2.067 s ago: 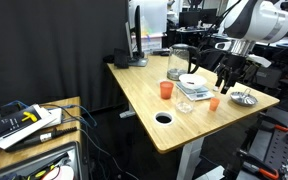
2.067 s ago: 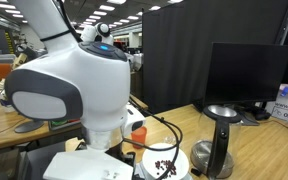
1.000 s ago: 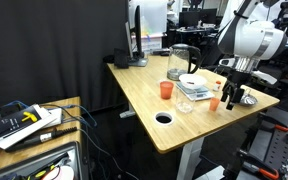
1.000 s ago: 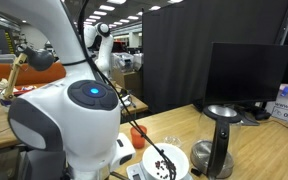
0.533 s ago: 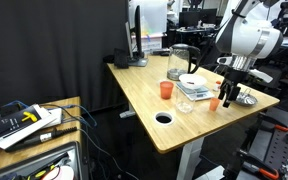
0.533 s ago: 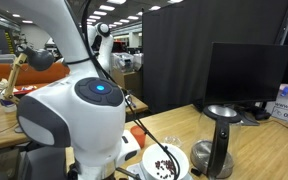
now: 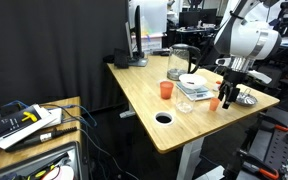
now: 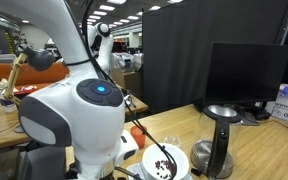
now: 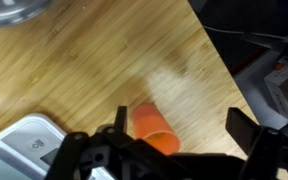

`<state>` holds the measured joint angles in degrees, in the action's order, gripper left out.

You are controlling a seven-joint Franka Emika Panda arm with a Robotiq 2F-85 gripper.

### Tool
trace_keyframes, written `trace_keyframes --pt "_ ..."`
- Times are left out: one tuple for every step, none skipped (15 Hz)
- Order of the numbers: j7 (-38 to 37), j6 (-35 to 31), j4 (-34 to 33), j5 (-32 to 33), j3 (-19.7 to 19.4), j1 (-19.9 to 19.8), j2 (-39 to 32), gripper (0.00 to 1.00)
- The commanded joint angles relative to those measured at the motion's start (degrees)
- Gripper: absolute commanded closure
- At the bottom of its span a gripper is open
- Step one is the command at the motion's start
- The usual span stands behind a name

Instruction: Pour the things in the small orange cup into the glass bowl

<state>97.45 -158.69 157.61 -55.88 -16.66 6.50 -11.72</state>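
The robot's gripper will next pour into the glass bowl, so it will grab the small orange cup [image 9: 152,128] upright across opposite outer sides of the cup, leaving the cup's opening free.
The small orange cup [image 9: 152,128] stands upright on the wooden table; in an exterior view [image 7: 214,103] it sits near the table's right edge. My gripper [image 9: 180,125] is open, with its jaws on either side of the cup. The cup is close to the left finger [image 9: 119,121] and well apart from the right finger [image 9: 241,126]. In an exterior view the gripper [image 7: 227,99] hangs low beside the cup. The glass bowl [image 7: 185,104] sits on the table just left of the cup, and is out of the wrist view.
A bigger red-orange cup [image 7: 165,90], a clear pitcher [image 7: 178,62] and a white scale [image 7: 194,86] stand behind the glass bowl. A metal bowl [image 7: 244,98] lies right of the gripper, also in the wrist view [image 9: 14,10]. The table edge [image 9: 224,70] is close.
The arm has come down to the small orange cup. Over the last half second it has barely moved.
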Motion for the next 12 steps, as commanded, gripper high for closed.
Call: trace_keyframes --pt "1.1 2.2 -1.3 -1.3 0.4 -0.7 -0.4 0.0" --pt "1.4 2.8 -1.5 -1.6 0.3 -1.0 -0.6 0.0" --pt "1.7 2.8 -1.6 -1.8 0.2 -1.1 -0.7 0.0" --pt "2.1 2.9 -1.7 -1.9 0.1 -1.3 -0.9 0.0" --pt "2.3 2.9 -1.7 -1.9 0.1 -1.4 -1.1 0.0" --pt "2.4 2.8 -1.6 -2.1 0.1 -1.5 -1.5 0.0" --pt "2.5 2.9 -1.6 -2.2 0.2 -1.7 -1.8 0.0" --pt "2.6 3.0 -1.7 -2.4 0.3 -1.9 -2.2 0.0" --pt "2.8 3.0 -1.9 -2.6 0.4 -1.9 -2.4 0.0" --pt "2.8 3.0 -2.1 -2.7 0.5 -1.9 -2.6 0.0" --pt "2.9 3.1 -2.4 -2.8 0.5 -1.9 -2.8 0.0" --pt "2.9 3.1 -2.7 -2.8 0.5 -1.9 -2.9 0.0"
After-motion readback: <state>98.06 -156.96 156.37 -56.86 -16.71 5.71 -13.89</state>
